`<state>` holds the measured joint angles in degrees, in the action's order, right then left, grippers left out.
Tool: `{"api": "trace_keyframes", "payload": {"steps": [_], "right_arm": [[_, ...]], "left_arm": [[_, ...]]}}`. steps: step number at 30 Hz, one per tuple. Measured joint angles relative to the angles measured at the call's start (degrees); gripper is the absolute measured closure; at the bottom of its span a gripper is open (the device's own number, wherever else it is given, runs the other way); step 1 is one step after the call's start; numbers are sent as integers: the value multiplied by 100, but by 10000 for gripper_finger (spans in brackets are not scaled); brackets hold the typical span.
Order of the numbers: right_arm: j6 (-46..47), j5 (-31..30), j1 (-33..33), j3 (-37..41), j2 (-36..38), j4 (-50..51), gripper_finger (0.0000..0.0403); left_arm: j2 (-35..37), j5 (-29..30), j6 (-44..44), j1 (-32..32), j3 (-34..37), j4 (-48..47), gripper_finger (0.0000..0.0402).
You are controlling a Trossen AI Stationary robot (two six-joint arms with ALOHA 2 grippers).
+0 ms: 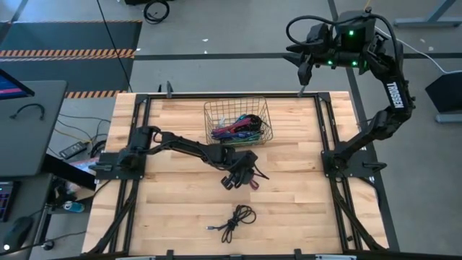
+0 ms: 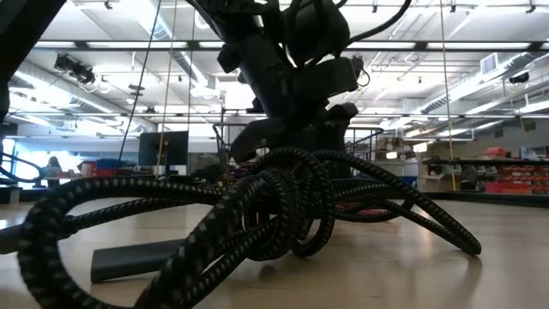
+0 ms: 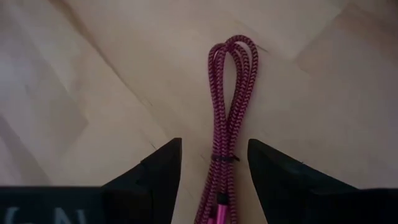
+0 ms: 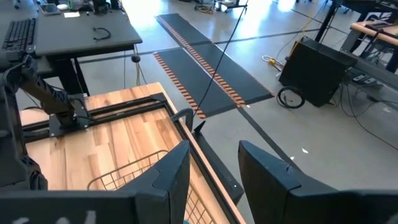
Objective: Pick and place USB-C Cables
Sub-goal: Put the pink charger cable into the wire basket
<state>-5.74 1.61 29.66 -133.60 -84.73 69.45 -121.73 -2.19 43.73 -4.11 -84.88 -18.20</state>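
Both left fingers are above the wood beside the black tie (image 3: 224,157) and should lower before closing on the magenta cable.
My left gripper (image 3: 214,143) is open and low over the middle of the table (image 1: 242,177). A folded magenta braided cable (image 3: 230,99) lies flat on the wood and runs between its two fingers, with a gap on each side; its looped end points away from the gripper. A black braided cable (image 1: 238,220) lies coiled nearer the near edge and fills the foreground of the low view (image 2: 257,215). More cables, magenta, teal and black, sit in a wire basket (image 1: 237,121). My right gripper (image 4: 214,149) is open, raised above the table's far right corner (image 1: 303,68).
The wire basket stands near the far edge, its rim (image 4: 124,171) showing in the right wrist view. Bare wood (image 1: 180,202) lies between the black cable and the left arm. A side desk (image 1: 29,123) stands left of the table.
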Motion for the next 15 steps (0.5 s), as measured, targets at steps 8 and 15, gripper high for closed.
{"api": "trace_keyframes", "payload": {"steps": [8, 15], "right_arm": [[0, 0, 1, 0, 0, 0, 261], [2, 0, -1, 0, 0, -4, 261]], "left_arm": [[0, -16, -405, 151, 0, -53, 212], [-22, -209, -410, 176, 0, -254, 212]]}}
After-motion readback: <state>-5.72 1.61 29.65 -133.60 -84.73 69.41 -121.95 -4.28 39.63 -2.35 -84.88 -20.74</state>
